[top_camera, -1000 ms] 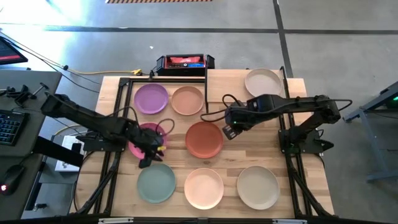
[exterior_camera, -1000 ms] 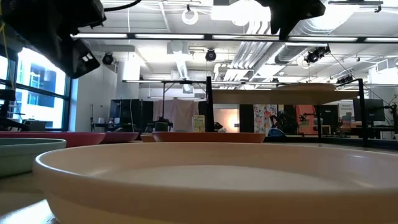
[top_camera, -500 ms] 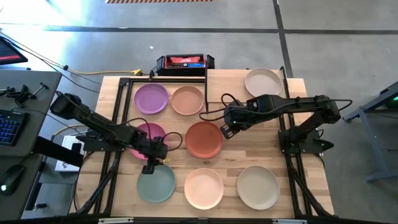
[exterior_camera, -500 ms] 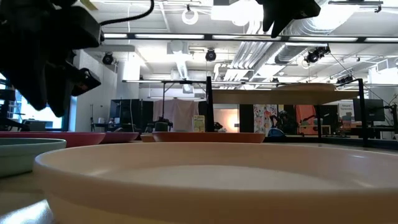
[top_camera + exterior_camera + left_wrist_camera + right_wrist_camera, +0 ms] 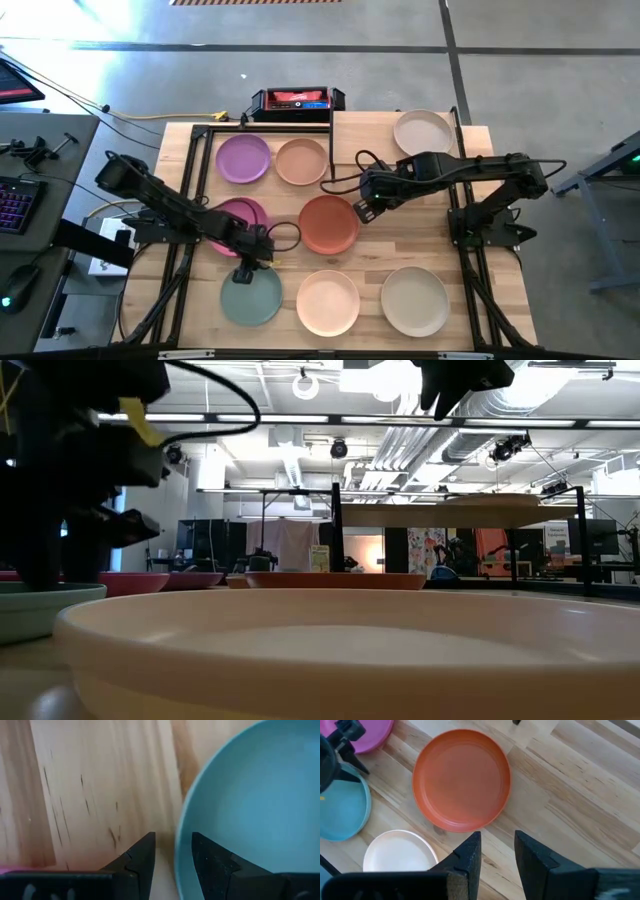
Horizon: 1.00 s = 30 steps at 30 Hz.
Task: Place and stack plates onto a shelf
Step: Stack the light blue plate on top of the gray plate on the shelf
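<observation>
I should grab the teal plate by its rim (image 5: 252,270) with my left gripper next, to stack it on the shelf (image 5: 372,128).
Seven round plates lie flat on the slatted tabletop: purple (image 5: 243,158), tan (image 5: 302,161), pink (image 5: 232,215), terracotta (image 5: 328,224), teal (image 5: 250,297), peach (image 5: 328,302) and beige (image 5: 414,300). Another beige plate (image 5: 423,130) lies on the raised shelf (image 5: 372,128) at the far right. My left gripper (image 5: 245,268) is open and low at the teal plate's far rim (image 5: 178,845). My right gripper (image 5: 364,207) is open and hovers beside the terracotta plate's (image 5: 461,780) right edge, above the table. My left gripper (image 5: 173,865) comes from above, pointing down, astride the teal plate's far rim (image 5: 180,832). One finger (image 5: 212,865) is inside the plate and one (image 5: 135,865) is outside over the wood. I cannot tell whether either touches the rim. The plate lies flat on the table.
A black and red box (image 5: 297,101) sits at the table's far edge. The shelf's black posts (image 5: 332,140) stand by the tan plate. Bare wood shows between the terracotta plate and the beige plate. Desks with a keyboard (image 5: 15,205) stand off the table's left.
My left gripper has moved from over the pink plate toward the table's near edge and somewhat right. It has come down to the teal plate's far rim. The plates have stayed where they were.
</observation>
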Available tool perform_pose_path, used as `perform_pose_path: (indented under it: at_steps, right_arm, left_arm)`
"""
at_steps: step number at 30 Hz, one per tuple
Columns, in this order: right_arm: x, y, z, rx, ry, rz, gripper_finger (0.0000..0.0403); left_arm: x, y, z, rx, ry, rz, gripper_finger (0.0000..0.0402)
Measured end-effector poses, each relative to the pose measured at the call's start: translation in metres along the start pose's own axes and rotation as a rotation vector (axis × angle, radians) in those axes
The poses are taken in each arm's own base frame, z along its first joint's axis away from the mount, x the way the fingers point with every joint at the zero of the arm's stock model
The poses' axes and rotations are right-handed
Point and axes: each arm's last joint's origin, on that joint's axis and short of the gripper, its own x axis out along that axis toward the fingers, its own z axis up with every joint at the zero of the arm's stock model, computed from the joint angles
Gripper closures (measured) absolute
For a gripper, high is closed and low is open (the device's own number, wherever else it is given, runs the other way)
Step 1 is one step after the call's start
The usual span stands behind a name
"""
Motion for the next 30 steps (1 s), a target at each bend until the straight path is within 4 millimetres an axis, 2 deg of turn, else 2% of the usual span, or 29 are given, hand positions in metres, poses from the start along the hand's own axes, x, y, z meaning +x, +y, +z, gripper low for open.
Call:
perform_pose_path:
  at_steps: [8,17,25,30]
  right_arm:
    - [0.0,0.0,0.0,-0.009,0.001,0.0,0.0306]
    - [0.0,0.0,0.0,-0.016,0.001,-0.001,0.0306]
    - [0.0,0.0,0.0,-0.016,0.001,-0.001,0.0306]
    - [0.0,0.0,0.0,-0.016,0.001,-0.001,0.0306]
  left_arm:
    - [0.003,0.0,0.001,-0.034,0.006,0.01,0.0293]
    - [0.002,0.0,0.001,-0.034,0.001,-0.008,0.0393]
    - [0.001,-0.001,0.0,-0.017,0.012,-0.049,0.0398]
    - [-0.013,0.002,0.001,-0.028,-0.006,-0.042,0.0399]
